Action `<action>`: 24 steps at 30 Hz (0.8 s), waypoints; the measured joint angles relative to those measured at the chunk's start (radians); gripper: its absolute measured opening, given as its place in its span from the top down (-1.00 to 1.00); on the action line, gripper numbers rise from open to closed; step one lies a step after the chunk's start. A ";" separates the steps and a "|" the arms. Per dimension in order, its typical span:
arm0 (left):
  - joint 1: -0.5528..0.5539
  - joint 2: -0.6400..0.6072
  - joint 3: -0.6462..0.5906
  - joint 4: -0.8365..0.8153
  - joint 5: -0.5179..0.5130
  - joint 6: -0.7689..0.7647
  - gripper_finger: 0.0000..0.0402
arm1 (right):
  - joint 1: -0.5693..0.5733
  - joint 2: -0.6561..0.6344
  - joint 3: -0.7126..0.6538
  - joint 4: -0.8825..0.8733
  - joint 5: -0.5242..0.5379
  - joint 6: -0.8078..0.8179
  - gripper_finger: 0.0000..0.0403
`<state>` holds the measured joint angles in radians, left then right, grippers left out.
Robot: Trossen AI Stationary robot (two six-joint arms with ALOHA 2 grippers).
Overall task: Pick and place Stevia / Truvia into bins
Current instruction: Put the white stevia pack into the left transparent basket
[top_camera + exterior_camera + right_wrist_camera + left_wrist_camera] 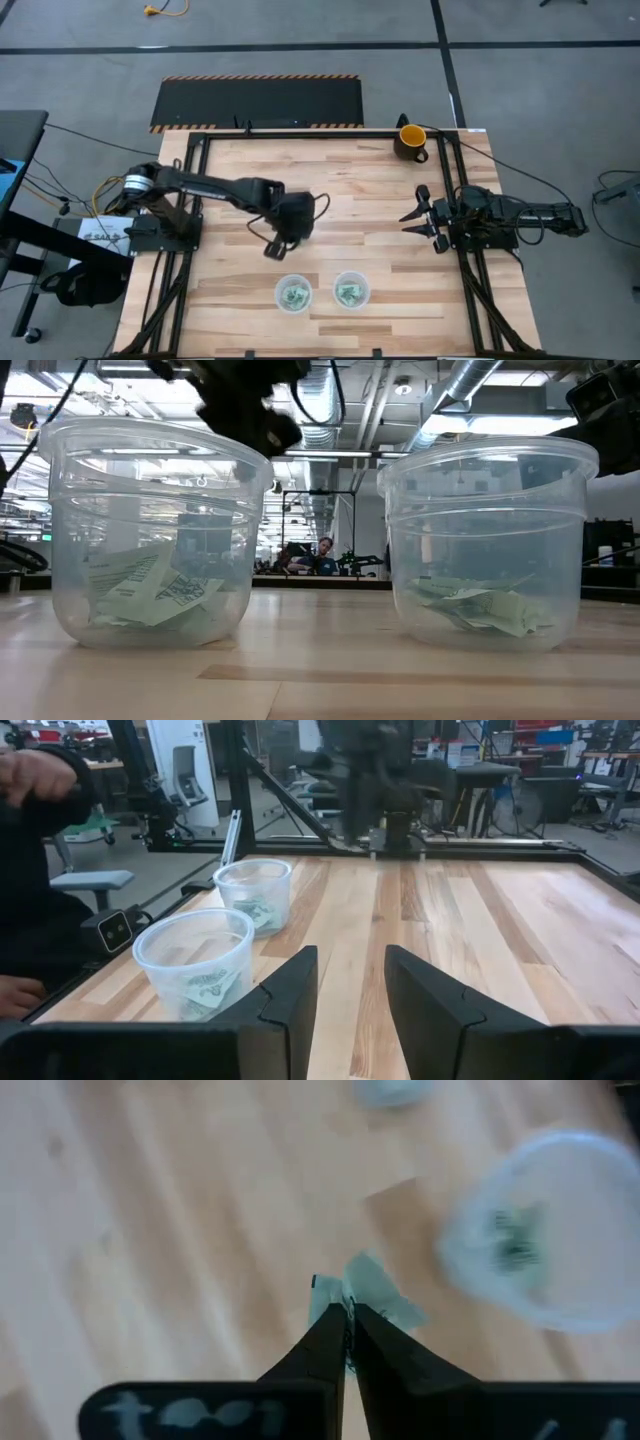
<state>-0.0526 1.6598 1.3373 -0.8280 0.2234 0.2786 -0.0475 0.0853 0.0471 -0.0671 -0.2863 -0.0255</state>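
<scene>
I should keep the packet (pixel 385 1295) in my left gripper and move it about 12 cm across, over the nearer cup's opening (pixel 572 1230), and about 2 cm up before letting go, because it is over wood, short of that cup's rim.
Two clear cups stand near the table's near edge, the left cup (pixel 292 293) (pixel 150 530) and the right cup (pixel 351 290) (pixel 490 535). Each has light green Stevia packets (pixel 150 595) (pixel 480 605) lying on its bottom. My left gripper (pixel 274 247) (pixel 347 1312) hovers just beyond the left cup, on its far left, shut on one more green packet (pixel 375 1295). In the left wrist view a cup (pixel 545 1240) shows blurred. My right gripper (pixel 412 220) (pixel 348 965) waits open at the table's right side, pointing left across the table. My left gripper pinches a light green packet between its two fingertips (pixel 330 1325), coming from above and pointing down. The packet's free part (pixel 385 1300) sticks out past the tips. It is lifted clear of the wooden table.
A yellow-and-black mug (pixel 411 140) stands at the table's far right corner. A black frame rail (pixel 300 133) runs round the table's edges. Bare wood (pixel 340 190) lies between the arms. A person's dark sleeve (pixel 40 840) shows beyond the near edge in the right wrist view.
</scene>
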 joint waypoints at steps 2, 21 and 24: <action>-0.036 -0.019 0.000 0.001 0.026 0.014 0.98 | 0.000 0.000 0.000 0.000 0.000 0.000 0.44; -0.266 -0.021 0.002 0.084 0.087 -0.014 0.96 | 0.000 0.000 0.000 0.000 0.000 0.000 0.44; -0.268 -0.021 0.002 0.091 0.087 -0.037 0.93 | 0.000 0.000 0.000 0.000 0.000 0.000 0.44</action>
<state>-0.3210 1.6390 1.3388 -0.7373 0.3100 0.2417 -0.0475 0.0853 0.0471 -0.0671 -0.2864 -0.0254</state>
